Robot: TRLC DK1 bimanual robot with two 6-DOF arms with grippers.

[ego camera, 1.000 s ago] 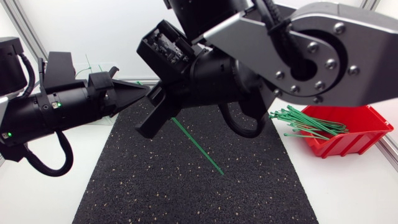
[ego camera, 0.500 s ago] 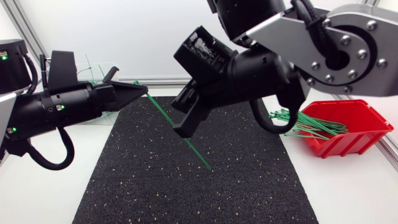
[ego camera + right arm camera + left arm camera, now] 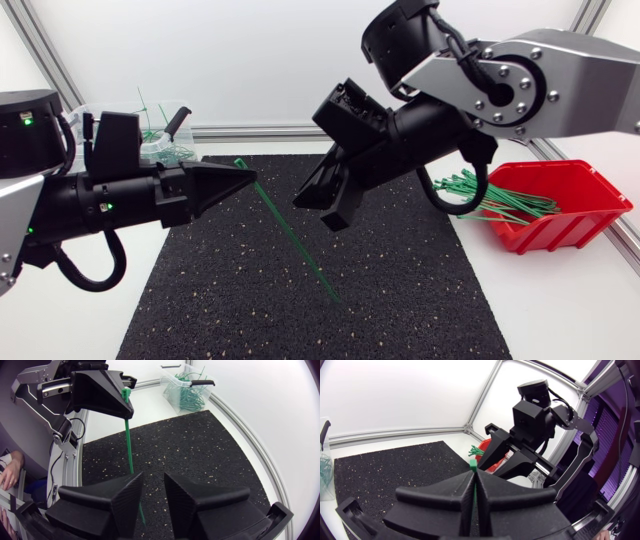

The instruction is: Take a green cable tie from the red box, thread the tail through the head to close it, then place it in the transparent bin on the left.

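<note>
The green cable tie needs its tail threaded through the head point(image 3: 240, 163), so my right gripper should next grab the cable tie by its tail end point(image 3: 332, 292).
My left gripper point(image 3: 251, 178) is shut on a green cable tie point(image 3: 290, 232) just below its head, over the black mat's far left part. The strap slants down to the right, its tail tip close above the mat. In the left wrist view the tie's head point(image 3: 473, 464) pokes out between the shut fingers of the left gripper point(image 3: 474, 475). My right gripper point(image 3: 318, 208) hangs open to the right of the strap, not touching it. From the right wrist view, the right gripper point(image 3: 152, 484) faces the strap point(image 3: 128, 445) and the left gripper point(image 3: 107, 395). The red box point(image 3: 575, 215) holds several ties point(image 3: 490, 195).
The transparent bin point(image 3: 150, 128) with several green ties stands at the back left, behind my left arm; the same bin point(image 3: 187, 385) shows in the right wrist view. The black mat point(image 3: 230, 300) covers the table's middle. An aluminium rail runs along the far edge.
My right gripper has opened, let go of the tie's strap and drawn back to the right. My left gripper has kept hold of the tie and shifted slightly forward and down.
</note>
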